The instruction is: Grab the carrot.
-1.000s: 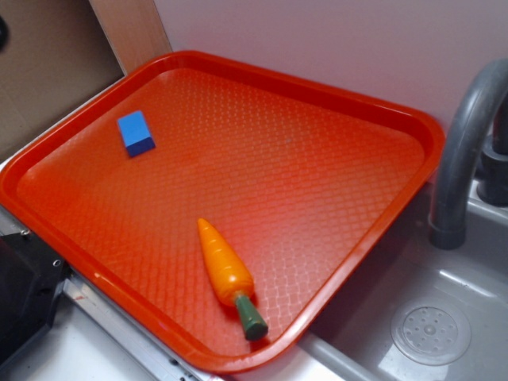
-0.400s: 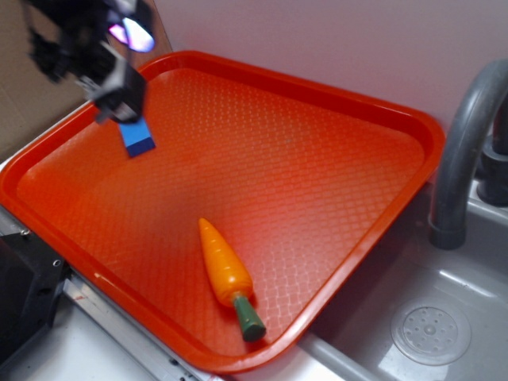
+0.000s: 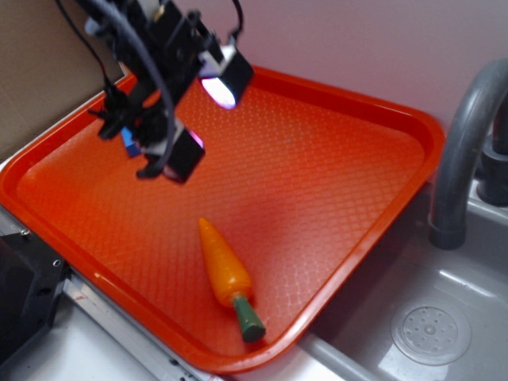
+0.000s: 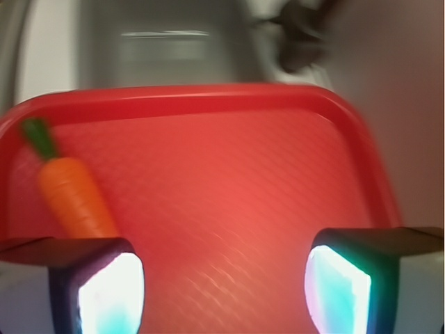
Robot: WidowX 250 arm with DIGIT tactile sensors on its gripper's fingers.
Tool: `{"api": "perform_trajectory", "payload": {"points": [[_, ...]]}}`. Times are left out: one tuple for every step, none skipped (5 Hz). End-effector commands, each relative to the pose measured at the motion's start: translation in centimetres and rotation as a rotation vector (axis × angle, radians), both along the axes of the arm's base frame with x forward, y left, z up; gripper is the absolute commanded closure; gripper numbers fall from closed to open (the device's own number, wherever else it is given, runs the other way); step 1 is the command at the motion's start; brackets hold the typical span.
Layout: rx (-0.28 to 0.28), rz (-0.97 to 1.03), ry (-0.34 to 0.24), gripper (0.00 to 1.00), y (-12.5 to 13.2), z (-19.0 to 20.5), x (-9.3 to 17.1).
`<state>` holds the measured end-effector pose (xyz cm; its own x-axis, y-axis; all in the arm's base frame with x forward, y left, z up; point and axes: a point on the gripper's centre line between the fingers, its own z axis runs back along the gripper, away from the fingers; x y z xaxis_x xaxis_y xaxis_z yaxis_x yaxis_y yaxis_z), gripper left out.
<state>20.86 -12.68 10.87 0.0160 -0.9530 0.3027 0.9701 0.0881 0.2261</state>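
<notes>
The gripper takes hold of the carrot by its thick orange body point(image 3: 227, 275) next, since the carrot's far end tapers to a thin tip point(image 3: 205, 225).
The carrot point(image 3: 225, 266) lies on the red tray point(image 3: 333, 175) near its front edge, orange body pointing up-left, dark green stem toward the front rim. In the wrist view the carrot point(image 4: 69, 191) shows at the left, its tip hidden behind the left finger. My gripper point(image 3: 202, 119) hangs above the tray's left half, up and left of the carrot, apart from it. It is open, with lit pads point(image 4: 111, 296) spread wide and only bare tray between them.
A small blue block point(image 3: 129, 143) sits at the tray's back left, mostly hidden behind the gripper. A grey faucet point(image 3: 460, 151) and sink basin with drain point(image 3: 432, 333) stand to the right. A black object point(image 3: 24, 294) is at the left front.
The gripper came into view from the upper left and has moved right and down over the tray, toward the carrot. The carrot and the block have not moved.
</notes>
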Motion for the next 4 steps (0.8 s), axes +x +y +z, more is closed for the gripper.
{"api": "perform_trajectory", "payload": {"points": [[-0.041,-0.503,0.105,0.00,-1.5,-2.7,-4.2],[-0.029,-0.752,0.133,0.00,-0.7,-3.6,-4.9],[0.039,-0.975,0.190,0.00,-1.1,-5.6,-5.5],[0.038,-0.984,0.213,0.00,-1.9,-6.8,-5.9]]}}
